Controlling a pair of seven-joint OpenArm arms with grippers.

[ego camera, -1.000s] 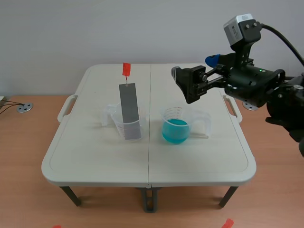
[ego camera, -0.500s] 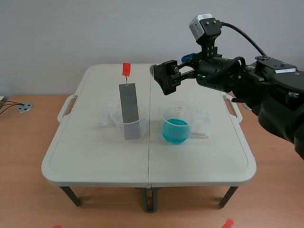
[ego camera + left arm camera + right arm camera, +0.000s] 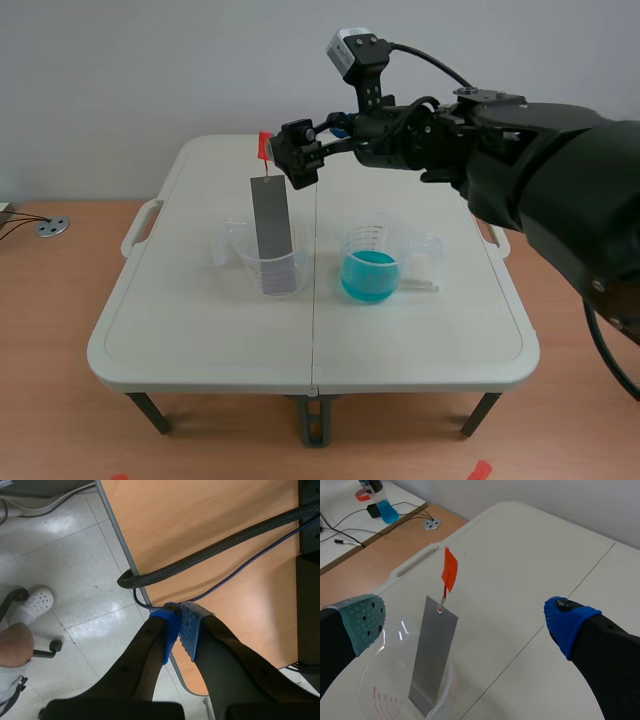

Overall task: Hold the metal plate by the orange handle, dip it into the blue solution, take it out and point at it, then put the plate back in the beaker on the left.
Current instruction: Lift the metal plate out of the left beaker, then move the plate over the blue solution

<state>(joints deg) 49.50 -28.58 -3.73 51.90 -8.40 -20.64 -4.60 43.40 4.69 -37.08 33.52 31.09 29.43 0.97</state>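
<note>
I should next grab the plate with my right gripper by its orange handle (image 3: 265, 147), which stands above the rim of the clear beaker. The plate's lower end is down inside the clear beaker (image 3: 268, 260).
A grey metal plate (image 3: 271, 233) with an orange handle (image 3: 265, 147) stands tilted in a clear beaker (image 3: 268, 260) left of the table's middle seam. A second beaker (image 3: 371, 264) to its right holds blue solution. My right gripper (image 3: 297, 154) is open, high above the table, just right of the orange handle. In the right wrist view the plate (image 3: 433, 655) and handle (image 3: 449, 576) lie ahead, between my spread fingers, without touching either. My left gripper (image 3: 181, 630) is shut on nothing, over the floor and a wooden desk edge.
The beakers stand on a white folding table (image 3: 200, 340) with side handles. A white desk (image 3: 380, 550) with cables and a blue-filled bottle (image 3: 379, 499) lies beyond the table. A thick black cable (image 3: 215, 545) crosses the wooden desk near my left gripper.
My right arm has swung left across the table, from above the blue beaker's right side to beside the orange handle. Its gripper has stayed open. The plate and beakers have not moved.
</note>
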